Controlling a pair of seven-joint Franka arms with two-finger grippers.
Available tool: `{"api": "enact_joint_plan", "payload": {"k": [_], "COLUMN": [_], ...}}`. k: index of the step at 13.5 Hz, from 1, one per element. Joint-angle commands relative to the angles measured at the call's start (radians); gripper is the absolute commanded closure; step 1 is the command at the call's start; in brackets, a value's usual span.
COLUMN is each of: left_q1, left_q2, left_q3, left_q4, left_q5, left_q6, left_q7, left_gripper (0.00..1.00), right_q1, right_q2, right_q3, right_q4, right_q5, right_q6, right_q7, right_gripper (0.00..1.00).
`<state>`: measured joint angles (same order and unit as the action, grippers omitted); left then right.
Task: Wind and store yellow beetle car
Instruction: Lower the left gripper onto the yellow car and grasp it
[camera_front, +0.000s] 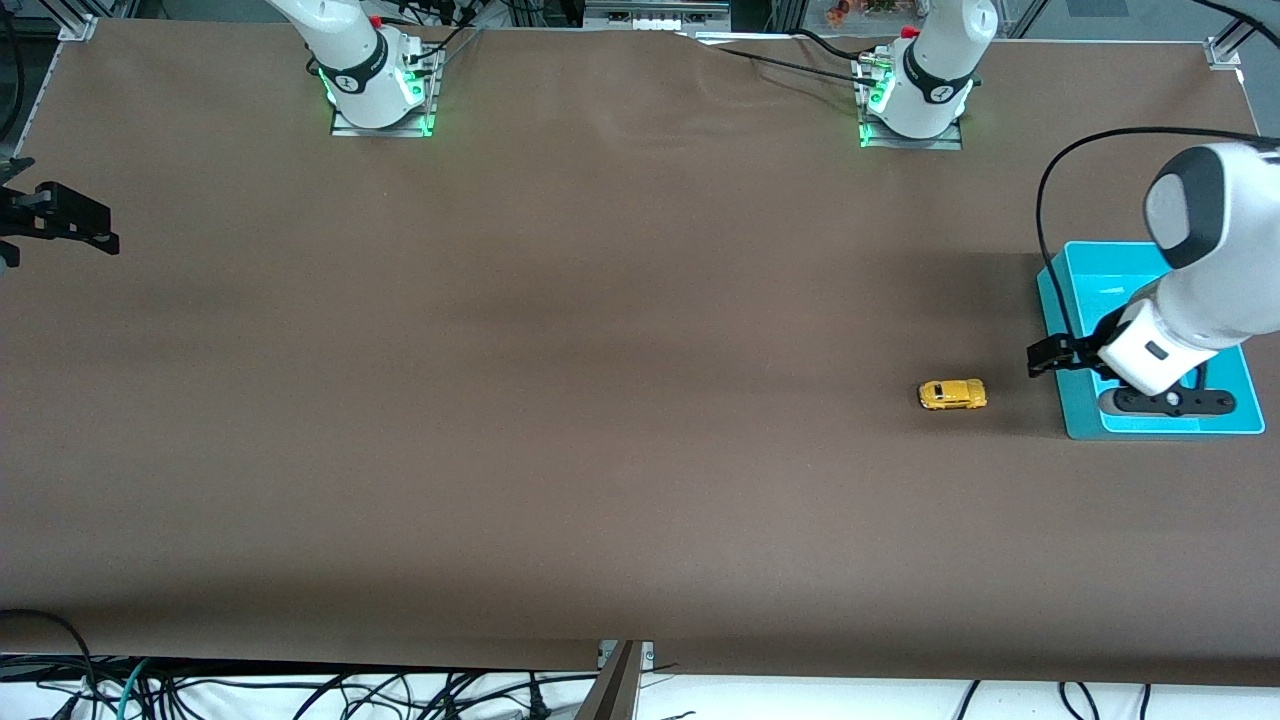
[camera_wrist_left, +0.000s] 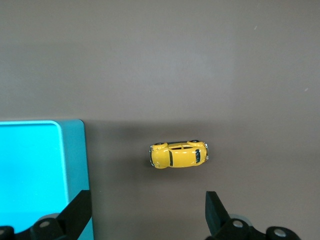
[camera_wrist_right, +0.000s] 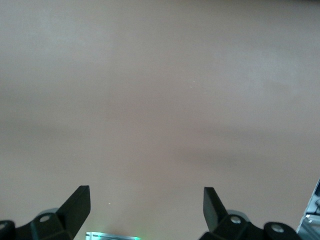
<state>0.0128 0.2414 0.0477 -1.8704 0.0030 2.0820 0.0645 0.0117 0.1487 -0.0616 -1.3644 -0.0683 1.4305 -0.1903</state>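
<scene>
My left gripper grabs the yellow beetle car (camera_front: 952, 394) by its body's two long sides next, to store it in the turquoise bin.
The yellow beetle car (camera_front: 952, 394) sits on the brown table, a short way from the turquoise bin (camera_front: 1100, 280) toward the right arm's end. My left gripper (camera_front: 1042, 358) is open and empty, up in the air over the bin's edge that faces the car. In the left wrist view the car (camera_wrist_left: 179, 155) lies just ahead of the open left gripper (camera_wrist_left: 147, 202), with the bin's rim (camera_wrist_left: 75, 160) beside it. My right gripper (camera_front: 70, 225) waits open and empty at the right arm's end of the table; its wrist view (camera_wrist_right: 145, 197) shows bare table and parts of metal mounts at the bottom edge.
The two arm bases (camera_front: 380, 95) (camera_front: 912, 100) stand along the table edge farthest from the front camera. Cables (camera_front: 300, 690) hang below the table edge nearest the front camera. The left arm's cable (camera_front: 1045, 200) loops above the bin.
</scene>
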Motion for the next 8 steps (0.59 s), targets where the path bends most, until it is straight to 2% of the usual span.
{"api": "enact_joint_plan", "payload": {"k": [1,2,5,8], "left_q1": [-0.002,-0.002,-0.004,-0.025], "left_q2": [0.031,0.056,0.124,0.154], "left_q3": [0.003,0.003,0.003,0.003], "left_q4": [-0.067,-0.078,-0.078,-0.075], "left_q5": [-0.002,-0.002,-0.003,-0.003], "left_q6": [0.117,0.157,0.274,0.286], "left_q7": [0.023,0.064,0.366,0.619], "left_gripper": [0.00,0.00,0.00,0.00], "right_q1": [-0.010,-0.010,-0.004,-0.004], "right_q2": [-0.026,-0.023,-0.020,-0.014], "right_q3": [0.016,0.016,0.016,0.013], "right_q4": [-0.031,-0.030,-0.025,-0.025], "right_q5": [0.005,0.005,0.005,0.005], "right_q6": [-0.001,-0.004,-0.012,-0.012], "right_q7": [0.058,0.058,0.084,0.120], "right_gripper": [0.00,0.00,0.00,0.00]}}
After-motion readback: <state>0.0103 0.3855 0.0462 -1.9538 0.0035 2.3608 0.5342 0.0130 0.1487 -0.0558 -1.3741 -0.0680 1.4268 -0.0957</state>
